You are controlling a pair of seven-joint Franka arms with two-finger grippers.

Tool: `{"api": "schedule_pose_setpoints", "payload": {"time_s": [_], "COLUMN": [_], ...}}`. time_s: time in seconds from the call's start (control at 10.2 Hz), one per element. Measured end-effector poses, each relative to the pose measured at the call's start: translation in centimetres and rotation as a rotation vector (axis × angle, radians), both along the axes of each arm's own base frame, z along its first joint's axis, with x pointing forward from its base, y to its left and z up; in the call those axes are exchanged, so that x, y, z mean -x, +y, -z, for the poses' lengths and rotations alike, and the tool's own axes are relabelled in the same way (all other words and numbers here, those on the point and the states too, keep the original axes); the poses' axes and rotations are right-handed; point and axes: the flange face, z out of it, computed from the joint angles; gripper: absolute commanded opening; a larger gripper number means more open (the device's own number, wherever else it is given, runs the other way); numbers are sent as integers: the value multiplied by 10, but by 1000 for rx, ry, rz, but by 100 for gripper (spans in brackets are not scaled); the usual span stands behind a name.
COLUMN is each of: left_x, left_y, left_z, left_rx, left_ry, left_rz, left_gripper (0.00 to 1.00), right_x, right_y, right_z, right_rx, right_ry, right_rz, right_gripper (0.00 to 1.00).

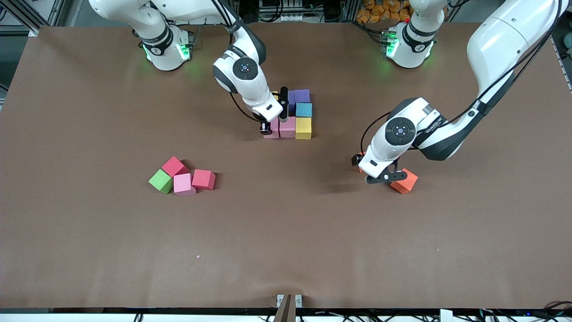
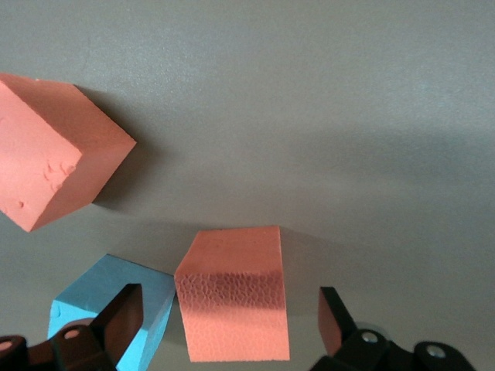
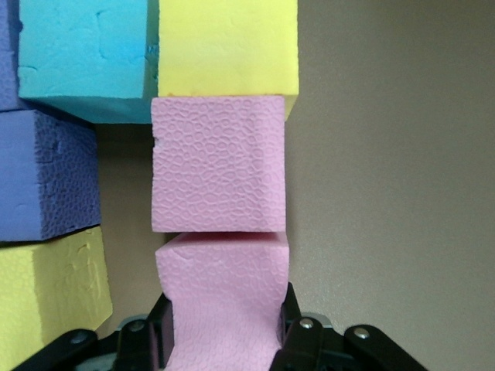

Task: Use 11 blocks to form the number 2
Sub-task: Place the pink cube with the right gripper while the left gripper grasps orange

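One finger is above the light blue block, so closing now would miss. My left gripper should lower about 3 cm first, then close on the orange block below it.
My right gripper (image 3: pixel 223 334) is shut on a pink block (image 3: pixel 223 297), squeezing it at the end of the row nearest the front camera. That row runs pink (image 1: pixel 271 128), pink (image 1: pixel 287 126), yellow (image 1: pixel 303 128). Above it sit a light blue block (image 1: pixel 304 109) and two purple blocks (image 1: pixel 302 95). Another yellow block (image 3: pixel 50 290) is mostly hidden by the right hand in the front view. My left gripper (image 2: pixel 228 325) hangs open over an orange block (image 2: pixel 232 305), its fingers (image 2: pixel 116 321) clear of it. A light blue block (image 2: pixel 108 305) and a second orange block (image 2: pixel 54 162) lie beside it.
A loose group lies toward the right arm's end, nearer the front camera: two red cubes (image 1: pixel 174 166), a pink cube (image 1: pixel 184 184) and a green cube (image 1: pixel 161 181). By the left hand the front view shows an orange block (image 1: pixel 404 181).
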Motion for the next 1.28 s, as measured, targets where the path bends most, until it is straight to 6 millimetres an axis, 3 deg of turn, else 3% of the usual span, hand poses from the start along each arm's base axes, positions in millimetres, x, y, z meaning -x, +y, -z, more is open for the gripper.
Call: {"api": "schedule_pose_setpoints", "payload": {"time_s": [0.59,0.69,0.79,0.88,1.28], "left_x": [5,5,6,7,7], "left_y": [2,2,1,2,2], "left_z": [14,15,17,20,26], "left_rx": [-2,-2,-3,-1,12], "left_ry": [15,18,21,24,31], "left_rz": [-78,-84,-93,-100,-104], "left_gripper": [100,100,100,100,93], "right_x": [1,0,0,0,2], "right_y": [7,8,8,8,10], "right_z": [0,0,0,0,16], "right_rx": [-4,-4,-4,-4,1], "right_ry": [1,2,2,2,13], "right_rz": [15,16,16,17,17], "right_gripper": [35,42,65,100,100]}}
